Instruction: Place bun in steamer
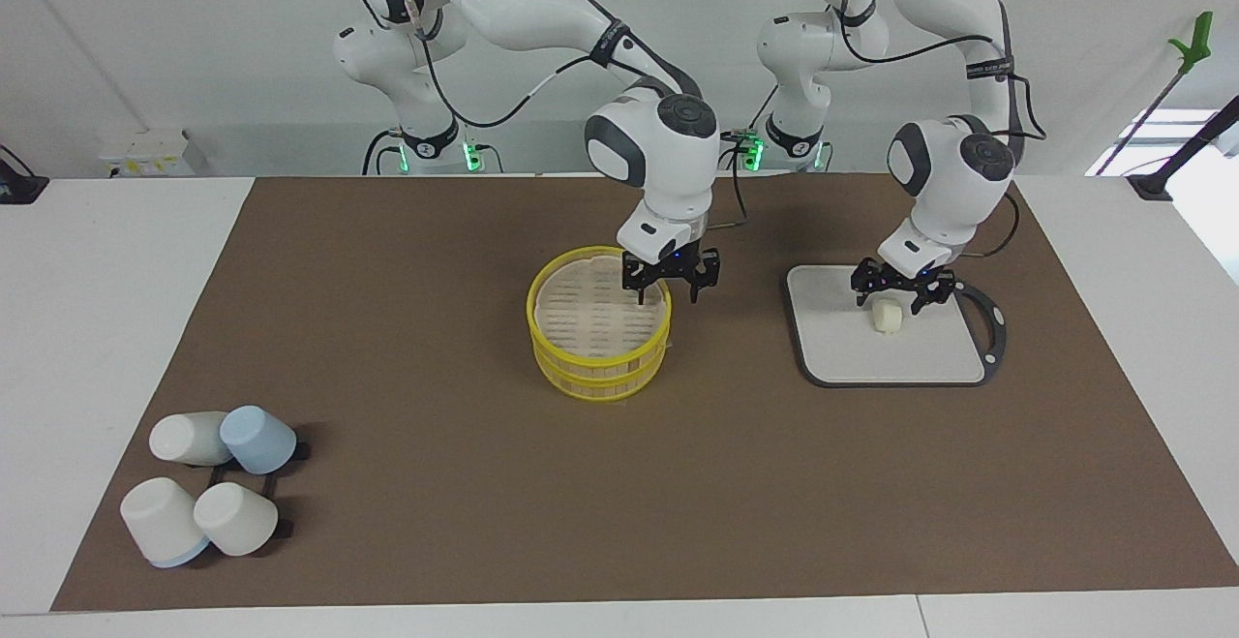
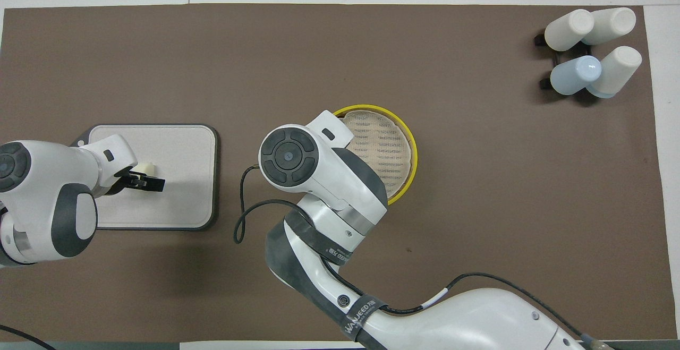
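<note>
The left gripper's fingers are not yet down around the cream-white bun (image 2: 145,168) on the board (image 2: 185,178), so they would miss the bun if they closed now. The left gripper needs to get its fingers around it before closing.
The bun (image 1: 888,317), a small cream-white lump, lies on the grey board (image 1: 842,352) toward the left arm's end of the table. My left gripper (image 1: 891,299) is open just over the bun, its fingers not yet down around the bun. In the overhead view the bun (image 2: 145,168) peeks out beside the left gripper (image 2: 139,178). The steamer (image 1: 598,333), two stacked yellow-rimmed rings with a pale slatted top, stands mid-table. My right gripper (image 1: 668,291) is open and empty over the steamer's rim on the side nearer the robots. In the overhead view the right arm hides its gripper and part of the steamer (image 2: 390,143).
Several white and blue cups (image 1: 208,488) lie on a black rack at the right arm's end, farthest from the robots; they also show in the overhead view (image 2: 592,52). The board has a black handle (image 1: 992,323). A brown mat (image 1: 387,328) covers the table.
</note>
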### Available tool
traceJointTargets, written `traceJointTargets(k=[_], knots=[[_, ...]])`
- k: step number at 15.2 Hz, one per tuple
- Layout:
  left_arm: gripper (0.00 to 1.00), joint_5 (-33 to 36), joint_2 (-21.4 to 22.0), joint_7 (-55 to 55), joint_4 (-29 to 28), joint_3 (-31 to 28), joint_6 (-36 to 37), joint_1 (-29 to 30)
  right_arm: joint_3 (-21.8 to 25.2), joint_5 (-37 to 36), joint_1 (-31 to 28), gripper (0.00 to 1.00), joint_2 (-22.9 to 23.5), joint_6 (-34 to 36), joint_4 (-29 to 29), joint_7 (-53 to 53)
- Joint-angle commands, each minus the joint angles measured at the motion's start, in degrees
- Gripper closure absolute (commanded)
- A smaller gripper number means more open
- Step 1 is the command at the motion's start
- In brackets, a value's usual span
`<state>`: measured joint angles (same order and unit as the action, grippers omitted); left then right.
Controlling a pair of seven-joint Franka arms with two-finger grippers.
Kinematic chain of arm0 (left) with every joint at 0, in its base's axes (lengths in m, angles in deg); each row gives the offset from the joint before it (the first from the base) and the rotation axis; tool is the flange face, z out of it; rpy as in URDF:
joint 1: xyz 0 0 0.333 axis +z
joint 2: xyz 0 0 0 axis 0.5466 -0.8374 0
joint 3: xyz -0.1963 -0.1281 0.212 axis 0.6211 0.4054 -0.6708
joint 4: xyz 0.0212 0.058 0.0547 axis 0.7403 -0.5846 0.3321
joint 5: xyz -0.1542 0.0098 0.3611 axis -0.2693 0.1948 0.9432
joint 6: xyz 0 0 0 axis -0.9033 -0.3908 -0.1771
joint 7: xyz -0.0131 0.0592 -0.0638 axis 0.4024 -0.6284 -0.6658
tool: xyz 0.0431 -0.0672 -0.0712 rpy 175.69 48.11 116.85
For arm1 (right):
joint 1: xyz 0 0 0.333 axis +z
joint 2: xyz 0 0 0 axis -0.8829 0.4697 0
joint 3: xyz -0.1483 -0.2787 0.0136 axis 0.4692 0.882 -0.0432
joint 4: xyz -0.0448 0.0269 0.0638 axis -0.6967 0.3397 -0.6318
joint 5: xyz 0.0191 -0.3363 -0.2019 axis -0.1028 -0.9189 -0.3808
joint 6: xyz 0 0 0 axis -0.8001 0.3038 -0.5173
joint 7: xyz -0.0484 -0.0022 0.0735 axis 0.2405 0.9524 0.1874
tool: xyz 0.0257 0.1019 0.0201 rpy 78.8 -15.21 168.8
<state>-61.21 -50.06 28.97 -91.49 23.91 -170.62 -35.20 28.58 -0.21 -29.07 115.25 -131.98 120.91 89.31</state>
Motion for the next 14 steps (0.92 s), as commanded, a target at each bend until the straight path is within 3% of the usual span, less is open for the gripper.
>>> traceJointTargets(k=[1, 2, 4, 5, 8, 10, 12, 14], knots=[[0.06, 0.71, -0.89, 0.86, 0.10, -0.39, -2.50, -0.57, -0.52, 0.24, -1.10, 0.97, -2.41, -1.23, 3.38, -0.79], [0.15, 0.71, -1.06, 0.86, 0.10, -0.39, -2.51, -0.66, -0.52, 0.24, -1.02, 1.00, -2.41, -1.23, 3.38, -0.87], [0.53, 0.71, -1.06, 0.77, 0.10, -0.39, -2.07, -0.75, -0.61, 0.16, -1.02, 1.00, -2.32, -0.79, 2.59, -1.05], [0.61, 0.71, -0.98, 0.77, 0.10, -0.39, -1.89, -0.75, -0.61, 0.16, -1.10, 1.00, -2.32, 0.43, 1.72, -1.40], [0.64, 0.71, -0.98, 0.77, 0.10, -0.39, -1.45, -0.75, -0.52, 0.16, -3.64, 1.00, -1.27, 15.41, -8.80, -10.42], [0.64, 0.53, -1.06, 0.16, 1.32, -0.30, 0.73, -0.75, -0.69, 0.33, -8.64, 1.00, -3.71, 22.47, -11.65, -18.50], [0.64, -0.69, -2.20, -4.03, 7.88, 0.22, 8.17, -1.36, -0.61, 3.30, -14.00, 1.00, -8.19, 28.62, -11.13, -27.55], [0.64, -1.49, -4.48, -14.30, 18.50, 0.23, 19.24, -6.09, -0.43, 3.41, -18.22, 1.00, -11.09, 34.51, -10.60, -35.46]])
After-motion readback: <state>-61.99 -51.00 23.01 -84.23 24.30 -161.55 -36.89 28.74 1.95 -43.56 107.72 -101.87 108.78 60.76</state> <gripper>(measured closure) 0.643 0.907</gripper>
